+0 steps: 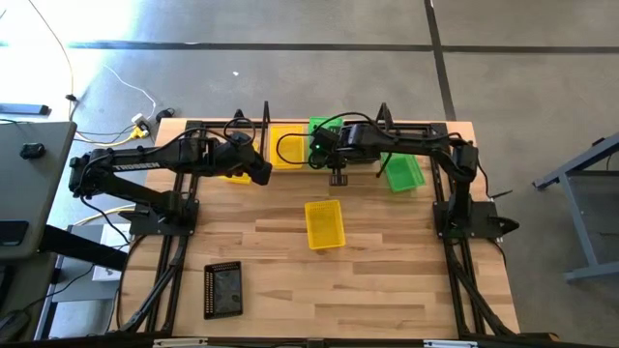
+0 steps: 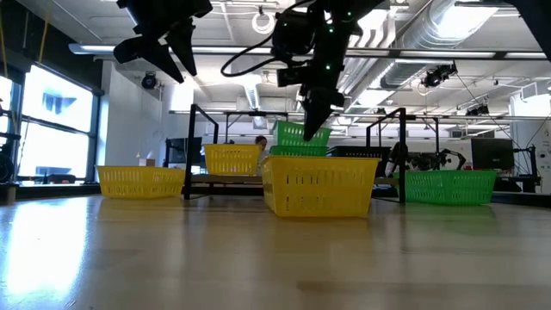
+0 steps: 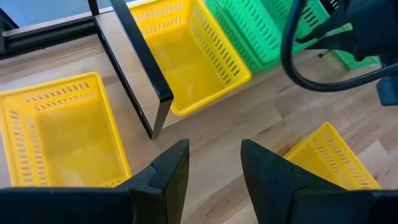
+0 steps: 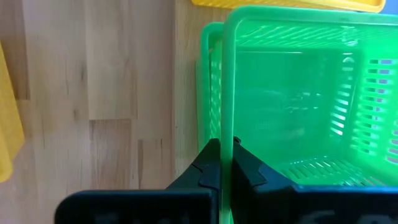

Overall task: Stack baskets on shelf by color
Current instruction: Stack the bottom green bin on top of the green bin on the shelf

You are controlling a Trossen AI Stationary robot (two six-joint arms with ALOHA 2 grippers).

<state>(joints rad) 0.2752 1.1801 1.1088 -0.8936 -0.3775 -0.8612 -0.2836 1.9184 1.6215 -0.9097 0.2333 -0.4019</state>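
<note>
The upper green basket's side [image 4: 229,81] sits just inside the lower green basket's rim [image 4: 204,81], so it is now time for my right gripper to open.
My right gripper [image 4: 222,163] is shut on a green basket [image 2: 300,132] over the shelf [image 2: 194,151]. A second green basket [image 4: 205,81] sits right under it. A third green basket [image 1: 404,172] stands on the table to the right of the shelf. One yellow basket [image 1: 287,147] sits on the shelf next to the green ones, another [image 1: 324,224] at the table's middle, and a third [image 3: 59,134] left of the shelf. The black basket [image 1: 222,288] lies near the front left. My left gripper [image 3: 214,168] hangs open above the table, between the yellow baskets. My right gripper pinches the upper green basket's wall at its rim [image 4: 227,118], one finger inside and one outside. The fingers come from above, pointing down. The basket is tilted [image 2: 300,132], one end raised, and lies over the lower green basket; whether it rests in it I cannot tell.
The shelf's black upright frame [image 3: 134,68] stands between the left yellow basket and the one on the shelf. Bare wood [image 1: 387,271] lies toward the table's near right. A dark cable loop [image 3: 311,68] of the right arm hangs near the green baskets.
</note>
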